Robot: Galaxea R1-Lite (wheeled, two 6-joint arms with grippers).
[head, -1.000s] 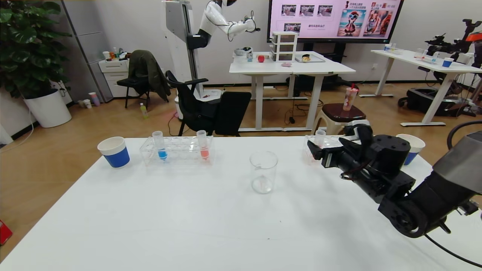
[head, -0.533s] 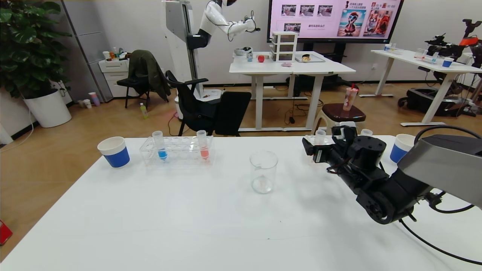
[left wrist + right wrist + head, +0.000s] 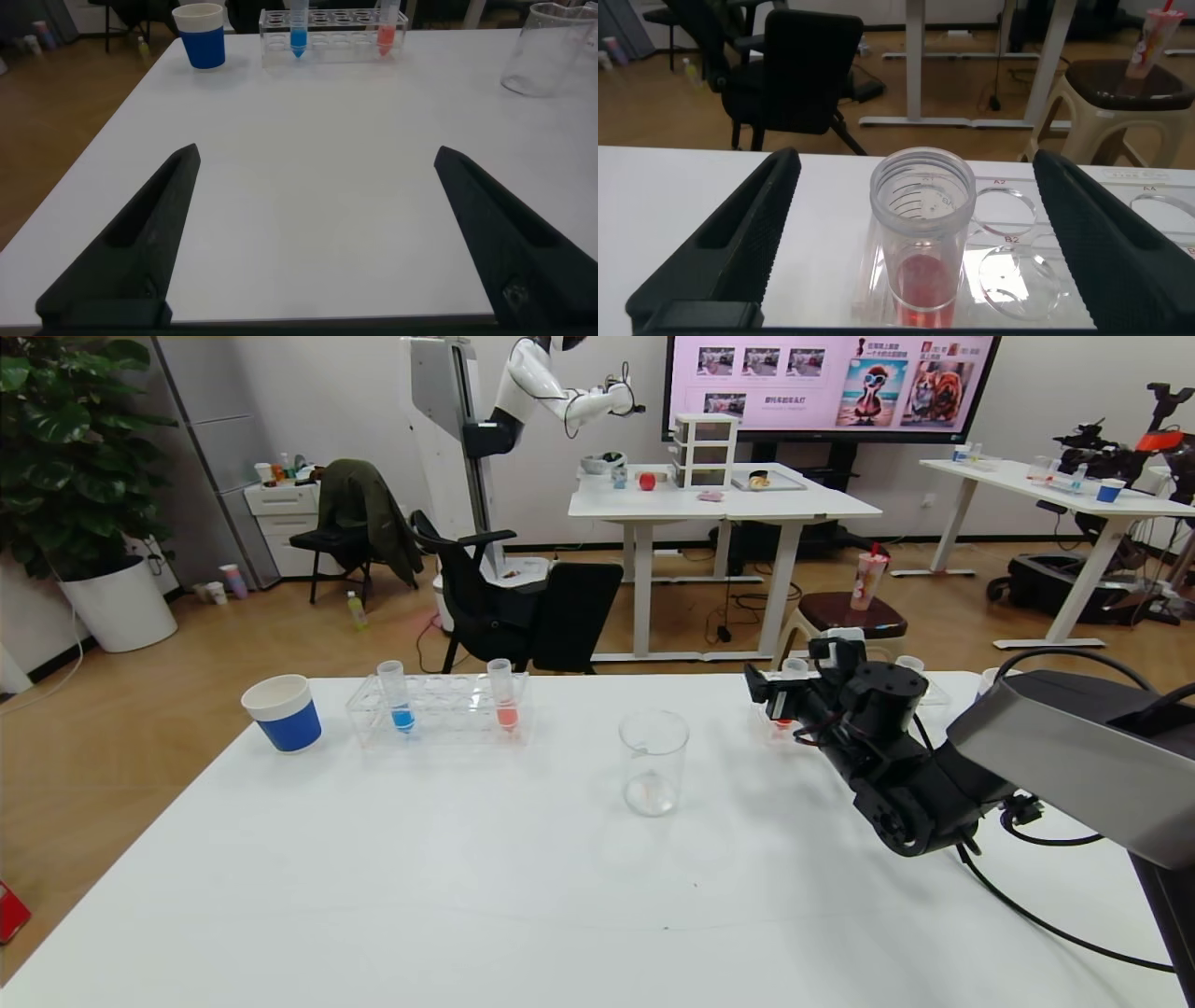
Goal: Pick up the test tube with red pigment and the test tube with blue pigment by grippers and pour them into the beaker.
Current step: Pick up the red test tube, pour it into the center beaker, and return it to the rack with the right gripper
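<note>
In the right wrist view my right gripper's fingers reach down on either side of the red test tube's upper side [image 3: 923,224], so it is time to close now.
The test tube with red pigment [image 3: 922,233] stands upright in a clear rack [image 3: 1008,271] at the table's far right; its red bottom shows in the head view [image 3: 782,721]. My right gripper [image 3: 789,686] is open, its fingers on either side of this tube and not touching it [image 3: 915,163]. The test tube with blue pigment [image 3: 400,702] stands in another clear rack [image 3: 439,709] at the far left, beside a salmon-pink tube [image 3: 505,702]. The beaker [image 3: 653,763] stands upright mid-table. My left gripper [image 3: 318,159] is open over bare table near the front, out of the head view.
A blue-banded paper cup [image 3: 283,712] stands left of the left rack. Another cup [image 3: 988,679] is mostly hidden behind my right arm. A further tube top [image 3: 908,664] shows in the right rack. A chair and stool stand beyond the table's far edge.
My right arm has moved forward and left, bringing its open gripper up to the red tube in the right rack. The tubes, the beaker and the cups have not moved.
</note>
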